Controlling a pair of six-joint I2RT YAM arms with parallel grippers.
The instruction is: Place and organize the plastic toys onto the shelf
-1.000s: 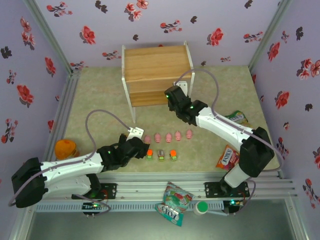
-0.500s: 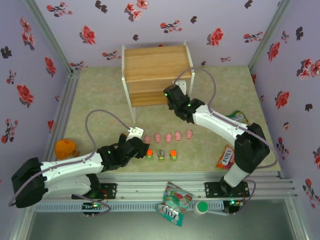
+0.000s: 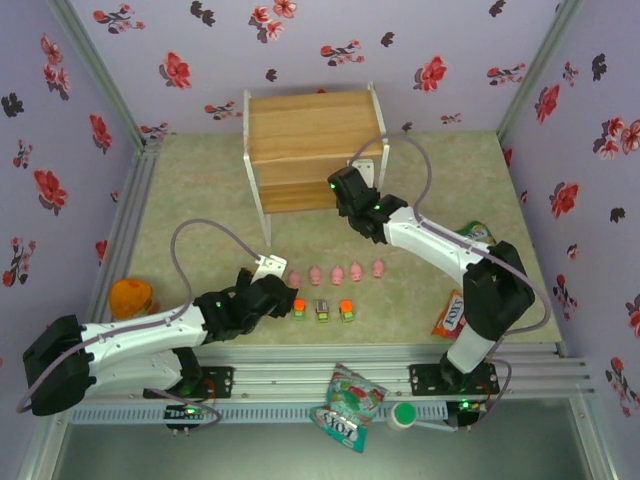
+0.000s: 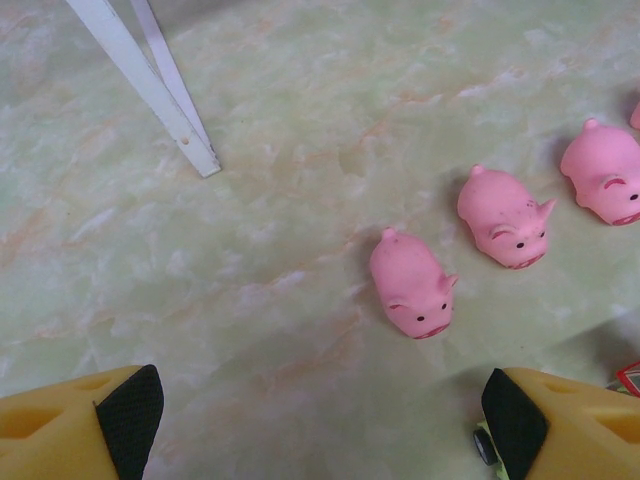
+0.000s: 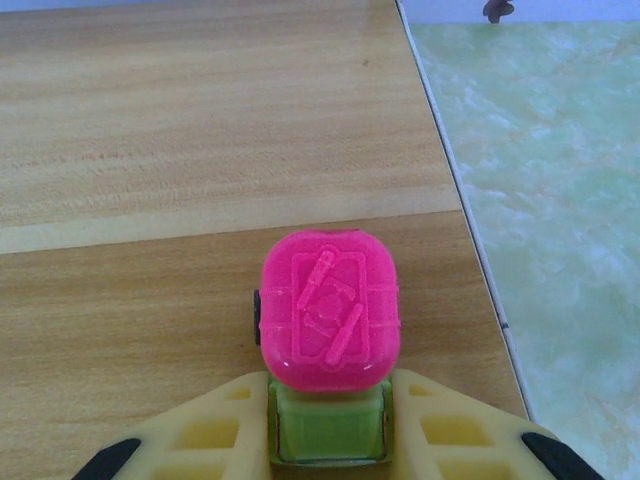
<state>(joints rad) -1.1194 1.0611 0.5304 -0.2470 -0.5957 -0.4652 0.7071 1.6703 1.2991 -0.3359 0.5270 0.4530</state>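
Note:
The pink-topped blocky toy is over flat, empty wood inside the lower board's edge and would land there. It is now time for my right gripper to open.
My right gripper (image 5: 330, 440) is shut on the green cab of a toy (image 5: 330, 310) truck with a pink load. It holds the toy over the lower board of the wooden shelf (image 5: 150, 330), near that board's right edge. In the top view this gripper (image 3: 345, 195) is at the front of the shelf (image 3: 310, 130). A row of pink pigs (image 3: 337, 272) lies mid-table, with three blocky toys (image 3: 322, 309) in a row in front. My left gripper (image 3: 285, 296) hovers open by the row's left end. The nearest pig (image 4: 412, 285) lies just ahead of its open fingertips (image 4: 520, 420), apart from them.
A white shelf leg (image 4: 150, 85) stands ahead and to the left of my left gripper. Snack bags lie at the right (image 3: 455, 315), the far right (image 3: 475, 236) and on the front rail (image 3: 348, 400). An orange round object (image 3: 130, 297) sits at the left edge.
My right arm has shifted slightly left, toward the shelf, with the pink-topped toy still in its grip. The left arm has not moved.

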